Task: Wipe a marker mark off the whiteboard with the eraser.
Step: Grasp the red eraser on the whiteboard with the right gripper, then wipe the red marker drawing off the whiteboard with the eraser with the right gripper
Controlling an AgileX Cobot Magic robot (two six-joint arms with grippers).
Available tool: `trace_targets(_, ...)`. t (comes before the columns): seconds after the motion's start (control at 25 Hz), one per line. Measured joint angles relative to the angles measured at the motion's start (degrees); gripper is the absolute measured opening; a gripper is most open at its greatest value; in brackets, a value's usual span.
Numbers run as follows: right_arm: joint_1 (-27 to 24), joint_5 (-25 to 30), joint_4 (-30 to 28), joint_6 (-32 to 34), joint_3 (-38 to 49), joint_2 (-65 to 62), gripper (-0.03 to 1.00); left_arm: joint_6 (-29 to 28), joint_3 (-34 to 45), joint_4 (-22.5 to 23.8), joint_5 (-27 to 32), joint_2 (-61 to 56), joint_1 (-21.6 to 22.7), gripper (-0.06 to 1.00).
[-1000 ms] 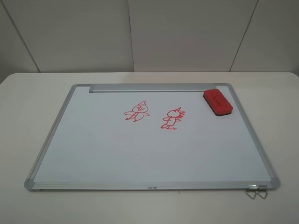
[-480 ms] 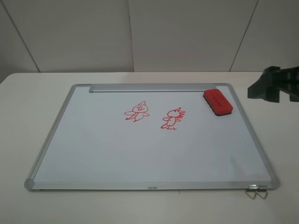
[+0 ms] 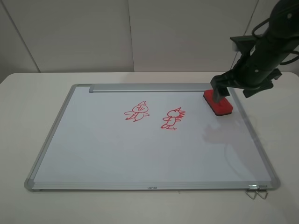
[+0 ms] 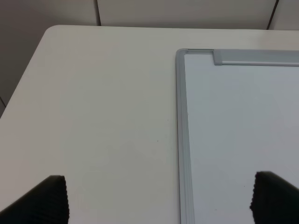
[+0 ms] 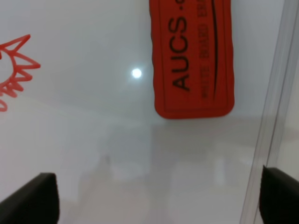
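My right gripper should grab the eraser across its long sides next, because the eraser stretches too long from end to end (image 3: 224, 112) (image 5: 195, 113) for my fingers.
The whiteboard (image 3: 93, 154) lies flat on the table. On it is the red bird-like marker mark (image 3: 137, 111), with an upright spiky-crested doodle (image 3: 173, 118) to its right. The red eraser (image 3: 220, 105) rests at the board's far right corner. My right gripper (image 3: 219, 90) hovers just above the eraser, covering its far end. In the right wrist view the eraser (image 5: 191, 56) lies ahead of the open right gripper (image 5: 154, 205), with nothing between the fingers. The left gripper (image 4: 159, 205) is open over the board's left frame (image 4: 182, 140), and is out of the exterior view.
The pen-tray strip (image 3: 149, 87) runs along the board's far edge. Two metal clips (image 3: 256, 191) hang off the near right corner. The white table (image 3: 28, 107) surrounds the board, with a wall behind. The right arm (image 3: 266, 51) reaches in from the upper right.
The right arm has come in from the right edge and swung leftward until its gripper is over the eraser. The eraser and both doodles have not moved.
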Motion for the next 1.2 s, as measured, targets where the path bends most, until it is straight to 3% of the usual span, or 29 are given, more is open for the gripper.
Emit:
trace_targets(0.32,0.0,0.55,-1.93,-3.22,-11.89,12.47,0.76,0.0,0.0,0.0,0.0,0.0,0.0,0.78)
trace_targets(0.76,-0.64,-5.72,-5.02,-3.22,-12.23,19.22,0.76,0.0,0.0,0.0,0.0,0.0,0.0,0.78)
trace_targets(0.88,-0.64,-5.76,-5.48,-3.58,-12.23,20.74,0.68,0.0,0.0,0.0,0.0,0.0,0.0,0.78)
trace_targets(0.96,-0.79,-5.76,-6.03,-3.61,-12.23,20.94,0.51,0.0,0.0,0.0,0.0,0.0,0.0,0.78)
trace_targets(1.2,-0.77,-4.59,-6.03,-3.61,-12.54,20.94,0.5,0.0,0.0,0.0,0.0,0.0,0.0,0.78)
